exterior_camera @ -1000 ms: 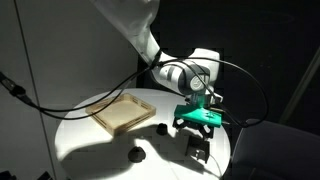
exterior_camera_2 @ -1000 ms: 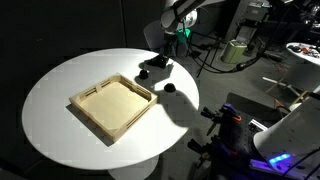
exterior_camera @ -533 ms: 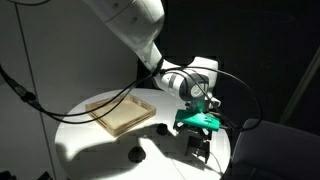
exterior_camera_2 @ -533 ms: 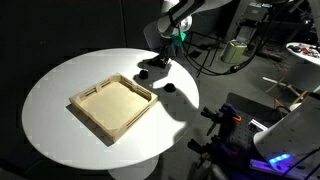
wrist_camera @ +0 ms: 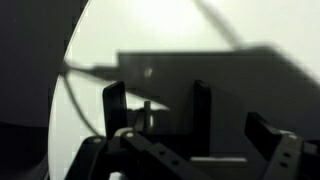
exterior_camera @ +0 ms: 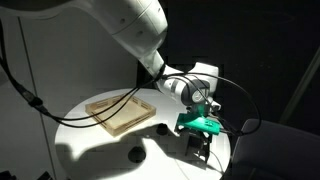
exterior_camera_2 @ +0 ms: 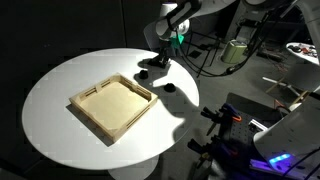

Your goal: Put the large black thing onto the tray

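Note:
The robot's gripper needs to close on the large black thing now: the upright black part stands between its open fingers, so it would hold the thing by closing now.
The large black thing (exterior_camera: pixel 200 147) stands near the round white table's edge, away from the tray (exterior_camera: pixel 120 112). It also shows in an exterior view (exterior_camera_2: pixel 156 62), far from the tan wooden tray (exterior_camera_2: pixel 112 105). My gripper (exterior_camera: pixel 198 130), with its green body, hangs straight over the thing (exterior_camera_2: pixel 165 50). In the wrist view my gripper (wrist_camera: pixel 195 128) is open. An upright black part of the thing (wrist_camera: pixel 201 103) stands between the fingers. I cannot tell whether the fingers touch it. The view is dark with shadow.
A small black knob (exterior_camera: pixel 136 154) and a low black lump (exterior_camera: pixel 160 128) lie on the table between the thing and the tray. They also show in an exterior view: the knob (exterior_camera_2: pixel 170 88) and the lump (exterior_camera_2: pixel 143 73). The table edge is close behind the thing.
My gripper has come down a little over the large black thing. The thing, the tray and the small black items have not moved.

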Robot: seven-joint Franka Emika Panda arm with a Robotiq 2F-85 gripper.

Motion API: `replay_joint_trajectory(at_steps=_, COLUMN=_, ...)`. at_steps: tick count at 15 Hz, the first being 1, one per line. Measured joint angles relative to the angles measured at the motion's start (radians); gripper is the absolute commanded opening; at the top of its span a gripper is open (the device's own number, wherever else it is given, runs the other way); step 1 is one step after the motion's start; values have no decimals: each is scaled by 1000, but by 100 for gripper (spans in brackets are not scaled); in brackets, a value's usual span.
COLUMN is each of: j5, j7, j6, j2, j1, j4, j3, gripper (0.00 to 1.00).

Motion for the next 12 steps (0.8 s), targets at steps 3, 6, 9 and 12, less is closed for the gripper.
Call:
replay_joint_trajectory(at_steps=3, j5=0, j7=0, j6=-2, j2=24, j1=-6, j4=18, j3=0, gripper=57)
replay_joint_trajectory(at_steps=6, j5=0, j7=0, j6=-6, j2=35, j1=-9, j4=29, j3=0, gripper=32)
replay_joint_trajectory(at_steps=9, j5=0, j7=0, j6=-9, j2=36, j1=-9, j4=32, j3=0, gripper=8)
replay_joint_trajectory(at_steps=12, j5=0, j7=0, j6=-9, j2=36, j1=-9, j4=32, j3=0, gripper=0)
